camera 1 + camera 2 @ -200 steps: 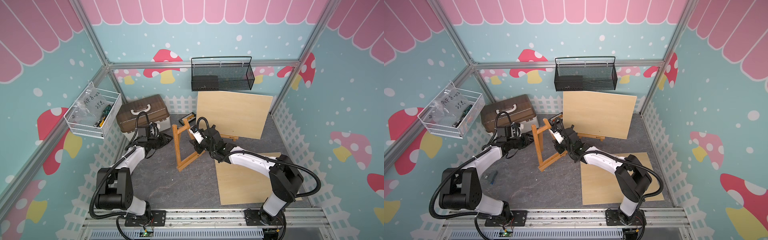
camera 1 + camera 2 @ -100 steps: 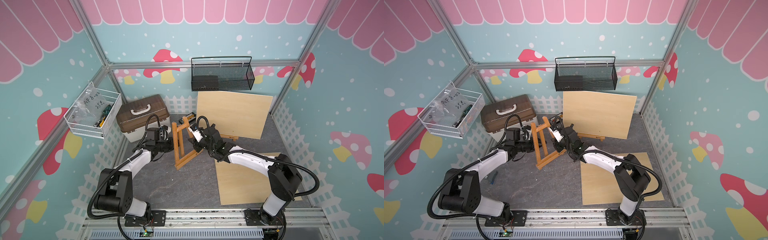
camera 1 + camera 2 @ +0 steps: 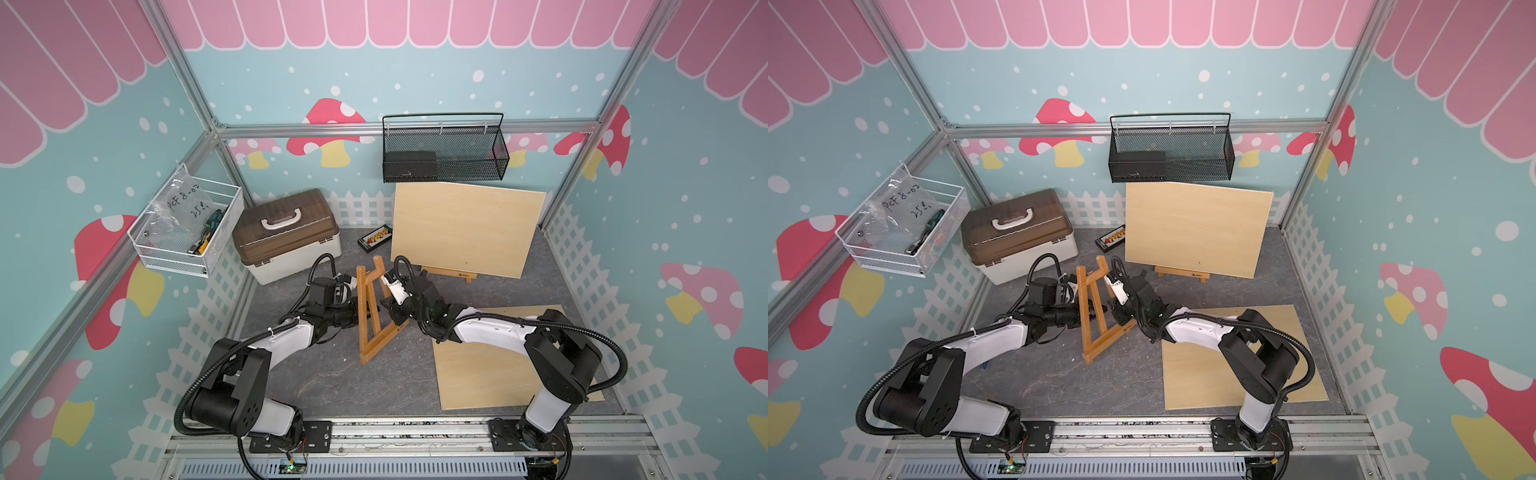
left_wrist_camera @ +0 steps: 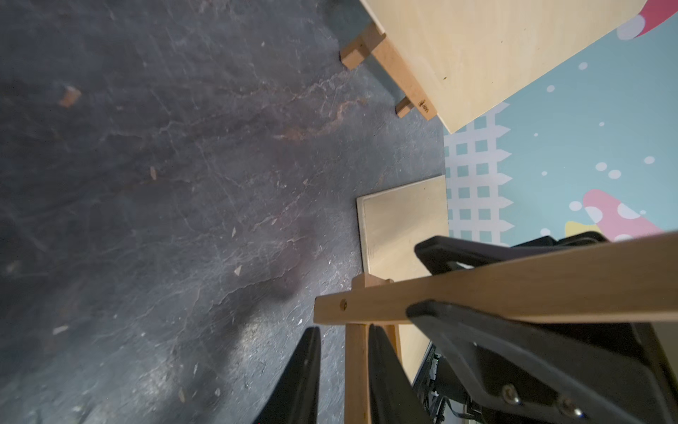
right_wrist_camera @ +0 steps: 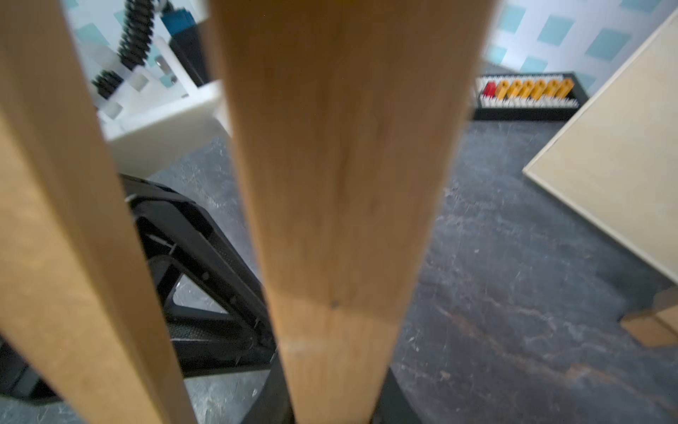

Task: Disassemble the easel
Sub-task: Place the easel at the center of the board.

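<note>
The easel's side bars rise steeply above the grey floor in my fingers, so laying the easel flat comes next, and my right gripper should go down about 12 cm before it opens.
The small wooden easel (image 3: 384, 340) (image 3: 1108, 340) is held tilted just above the grey floor between both arms. My left gripper (image 3: 355, 320) (image 3: 1077, 318) reaches it from the left. In the left wrist view its jaws (image 4: 343, 330) stand narrowly open with nothing between them, the easel's crossbar beyond. Floor shows between one finger (image 4: 306, 363) and the leg. My right gripper (image 3: 390, 309) (image 3: 1115, 309) is shut on another bar of the easel (image 5: 341, 183), its fingers mostly hidden behind the wood (image 5: 335, 403). The left wrist view shows those fingers (image 4: 513, 348) clamped across the bar (image 4: 513, 290).
A brown-lidded toolbox (image 3: 286, 226) sits at the back left. A plywood board (image 3: 465, 228) stands on a second easel at the back, and another board (image 3: 490, 361) lies flat under the right arm. A black bit tray (image 3: 376, 239) lies behind. Wire baskets (image 3: 187, 228) (image 3: 444, 153) hang on the walls.
My left gripper has moved right from beside the toolbox to the easel's leg and its jaws have narrowed. The right gripper has kept its hold, and the easel has shifted slightly.
</note>
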Available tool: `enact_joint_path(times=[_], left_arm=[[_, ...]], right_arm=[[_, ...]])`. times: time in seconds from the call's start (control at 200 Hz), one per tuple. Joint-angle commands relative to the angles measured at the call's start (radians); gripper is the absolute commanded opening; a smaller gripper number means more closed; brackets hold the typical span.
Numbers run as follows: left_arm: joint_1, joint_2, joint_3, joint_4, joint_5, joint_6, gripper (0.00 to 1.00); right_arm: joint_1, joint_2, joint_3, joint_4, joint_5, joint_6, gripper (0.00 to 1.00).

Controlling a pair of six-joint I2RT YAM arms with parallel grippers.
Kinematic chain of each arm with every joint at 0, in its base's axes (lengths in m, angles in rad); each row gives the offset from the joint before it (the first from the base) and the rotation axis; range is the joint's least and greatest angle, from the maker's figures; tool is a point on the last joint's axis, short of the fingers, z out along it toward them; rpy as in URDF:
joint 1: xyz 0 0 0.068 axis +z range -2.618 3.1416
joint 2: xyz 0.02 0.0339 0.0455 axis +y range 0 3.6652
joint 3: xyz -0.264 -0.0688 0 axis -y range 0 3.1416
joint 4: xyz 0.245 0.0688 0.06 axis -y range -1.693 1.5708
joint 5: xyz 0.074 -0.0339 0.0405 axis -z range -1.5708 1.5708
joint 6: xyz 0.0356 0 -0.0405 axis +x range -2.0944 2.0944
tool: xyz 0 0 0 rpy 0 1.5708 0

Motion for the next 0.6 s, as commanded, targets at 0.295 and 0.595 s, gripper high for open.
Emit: enact_joint_path(times=[0.295,0.595], left_arm=[[-0.066,0.042,-0.140,0.129,-0.017,-0.024,0.26],[0.052,-0.171,-0.119,-0.312,-0.290,0.089,0.26]], right_arm=[[0.055,0.050,-0.006,-0.100,0.238,0.120,0.15],[0.058,0.121,0.088,-0.203,0.284,0.149,0.15]])
